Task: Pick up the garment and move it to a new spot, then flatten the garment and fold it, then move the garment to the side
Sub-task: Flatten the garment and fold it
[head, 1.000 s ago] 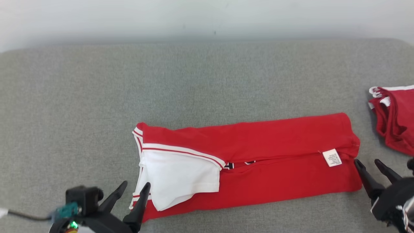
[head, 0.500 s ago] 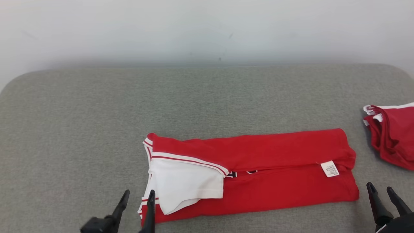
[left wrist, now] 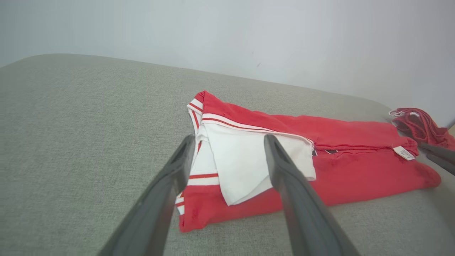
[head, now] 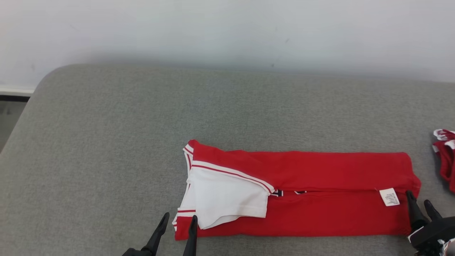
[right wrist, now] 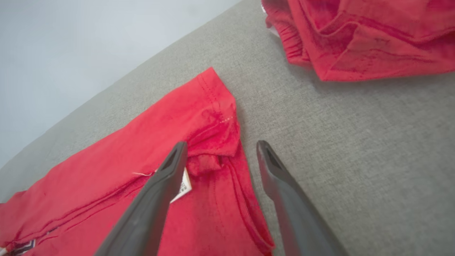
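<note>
My right gripper grabs the bunched hem end of the long band point(head: 320, 170) beside the label point(head: 389, 196) next, to fold the band in half.
The garment point(head: 320, 213) is a red shirt with a white sleeve point(head: 227, 199), folded into a long band on the grey surface. A white label point(head: 389, 196) sits near its right end. My left gripper point(head: 180, 217) is open at the band's near-left corner, one finger over the striped hem. In the left wrist view the gripper point(left wrist: 229, 138) straddles the white sleeve point(left wrist: 245, 156) from above. My right gripper point(head: 418, 198) is open at the right end beside the label. In the right wrist view the right gripper point(right wrist: 222, 144) spans the garment's point(right wrist: 142, 153) bunched hem edge.
A second red garment point(head: 446, 156) lies crumpled at the far right, also near the right gripper point(right wrist: 355, 35). The grey padded surface point(head: 106, 142) rounds off at its left edge, with floor beyond. A white wall point(head: 227, 32) stands behind.
The head camera has turned left, so everything sits further right in the picture. The right gripper has come in over the garment's right end. Both grippers stay open.
</note>
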